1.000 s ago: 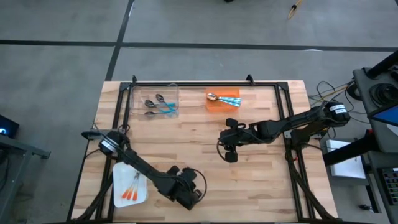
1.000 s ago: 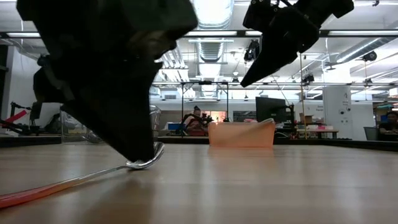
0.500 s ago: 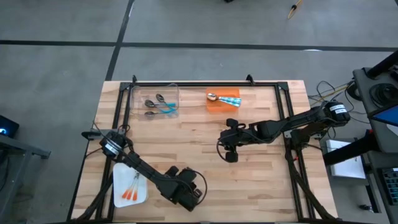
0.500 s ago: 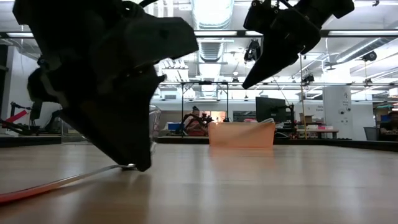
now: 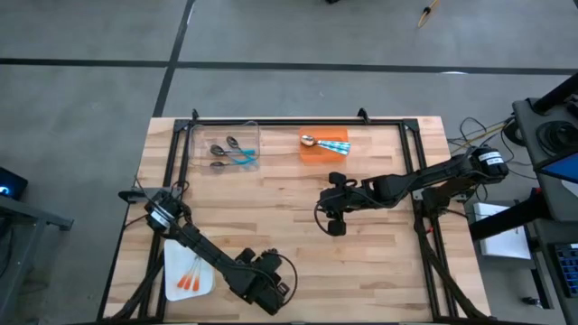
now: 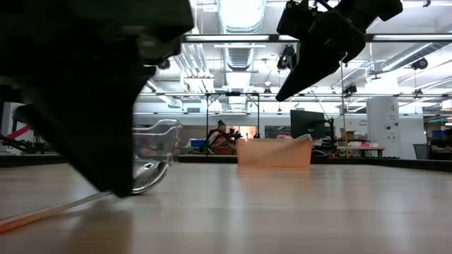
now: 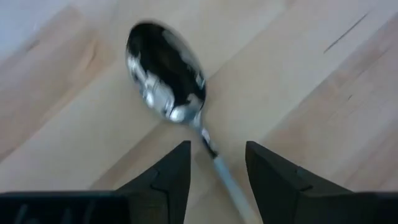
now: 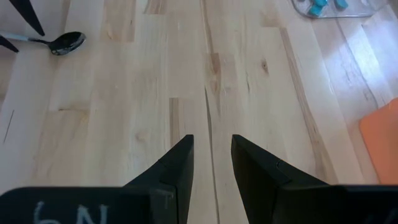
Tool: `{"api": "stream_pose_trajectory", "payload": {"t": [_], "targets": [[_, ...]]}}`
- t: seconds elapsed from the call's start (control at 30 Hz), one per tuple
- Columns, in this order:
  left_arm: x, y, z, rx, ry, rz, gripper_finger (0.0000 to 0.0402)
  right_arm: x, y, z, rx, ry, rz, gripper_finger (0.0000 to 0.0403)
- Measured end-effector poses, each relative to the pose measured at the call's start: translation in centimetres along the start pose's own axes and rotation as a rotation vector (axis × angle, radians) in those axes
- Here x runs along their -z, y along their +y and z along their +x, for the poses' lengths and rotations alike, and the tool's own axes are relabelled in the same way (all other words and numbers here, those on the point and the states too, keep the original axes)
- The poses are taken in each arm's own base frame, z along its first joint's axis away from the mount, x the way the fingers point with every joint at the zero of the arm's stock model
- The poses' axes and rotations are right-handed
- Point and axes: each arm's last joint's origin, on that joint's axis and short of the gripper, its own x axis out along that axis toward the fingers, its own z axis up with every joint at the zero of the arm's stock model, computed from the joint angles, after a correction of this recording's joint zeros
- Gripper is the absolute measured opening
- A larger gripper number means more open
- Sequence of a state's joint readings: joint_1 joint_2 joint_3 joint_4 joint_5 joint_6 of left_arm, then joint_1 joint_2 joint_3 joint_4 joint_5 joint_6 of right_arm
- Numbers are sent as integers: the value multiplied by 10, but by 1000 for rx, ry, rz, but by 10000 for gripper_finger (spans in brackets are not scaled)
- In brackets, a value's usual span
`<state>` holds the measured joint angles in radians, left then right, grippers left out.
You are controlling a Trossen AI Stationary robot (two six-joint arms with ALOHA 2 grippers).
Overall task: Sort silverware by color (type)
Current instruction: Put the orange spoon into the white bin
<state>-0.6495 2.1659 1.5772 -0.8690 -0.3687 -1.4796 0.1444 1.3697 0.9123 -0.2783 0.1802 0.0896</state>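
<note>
My left gripper is to sort the spoon into the white tray with the orange-handled spoons, so it should pick up the spoon by its neck (image 7: 205, 140) next.
A spoon with a silver bowl (image 7: 165, 71) and an orange handle (image 6: 42, 212) lies flat on the wood near the table's front edge. My left gripper (image 7: 217, 149) stands over it, open, one finger on each side of the spoon's thin neck and apart from it. From above, the gripper (image 5: 268, 291) hides the spoon. My right gripper (image 5: 332, 226) hangs open over the table's middle right with nothing between its fingers (image 8: 180, 155); its wrist view shows the same spoon (image 8: 67, 42) far off.
A white bin (image 5: 176, 257) with orange-handled spoons lies at the near left. A clear bin (image 5: 228, 147) with dark, teal-handled spoons stands at the far left. An orange tray (image 5: 316, 152) bearing a light-blue-handled spoon sits at the far middle. Bare wood lies between the arms.
My left gripper has gone toward the table's near edge and tipped a little, so it fills more of the low view. The spoon's bowl, which was at the fingertips a second ago, now shows beside them, low on the table.
</note>
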Motion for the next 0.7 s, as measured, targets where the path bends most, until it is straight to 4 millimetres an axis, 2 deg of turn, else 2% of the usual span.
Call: {"api": "stream_pose_trajectory", "payload": {"t": [0.3,0.53,0.7], "targets": [[8,3,-2,-33,17,-2,134,-1,0,0,0,-6,9,98],[14,1,14,-53,-19,6,133,-1,0,0,0,-6,10,98],[18,1,18,-65,-27,-21,94,0,1,0,-4,-6,9,98]]}}
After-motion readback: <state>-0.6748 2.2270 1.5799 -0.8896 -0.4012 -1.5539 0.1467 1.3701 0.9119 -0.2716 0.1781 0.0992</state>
